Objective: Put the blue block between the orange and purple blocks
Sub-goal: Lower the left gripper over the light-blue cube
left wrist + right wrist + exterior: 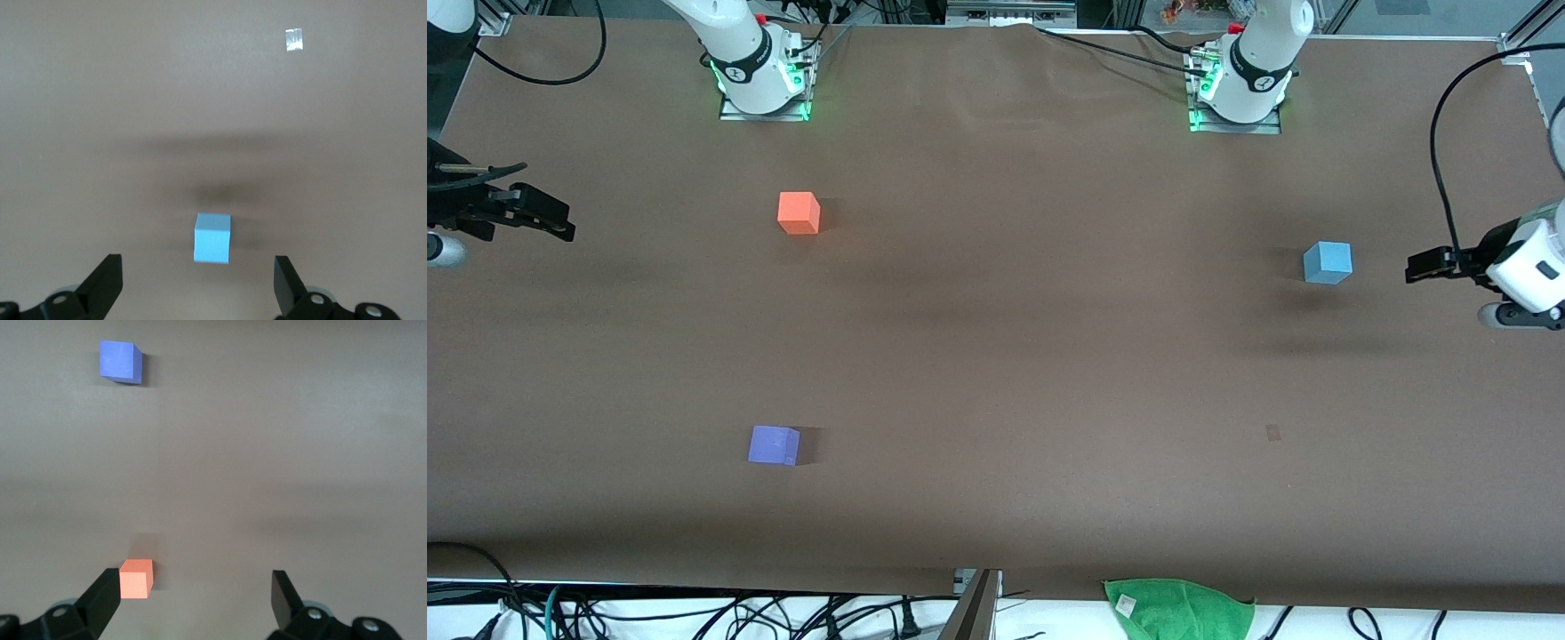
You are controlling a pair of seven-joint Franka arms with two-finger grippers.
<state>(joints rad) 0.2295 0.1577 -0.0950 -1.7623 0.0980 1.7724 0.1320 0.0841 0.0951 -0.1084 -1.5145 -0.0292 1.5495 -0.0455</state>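
Note:
Next, my left gripper picks up the blue block by its opposite sides to place it between the orange and purple blocks.
The sky-blue block (1328,262) sits on the brown table toward the left arm's end. My left gripper (1416,267) hovers over the table beside it, open and holding nothing. In the left wrist view the blue block (213,238) lies below and ahead of the open left gripper (197,262), untouched. The orange block (799,213) and the purple block (774,444) lie toward the right arm's end, the purple one nearer the camera. My right gripper (560,222) hangs open over that end of the table. The right wrist view shows the orange block (136,578) near one fingertip of the right gripper (194,577), and the purple block (121,361) farther off.
A green cloth (1178,609) hangs at the table's near edge. A small tape mark (1272,433) lies on the tabletop, nearer the camera than the blue block. Both arm bases (760,71) (1240,80) stand along the table's back edge, with cables around them.

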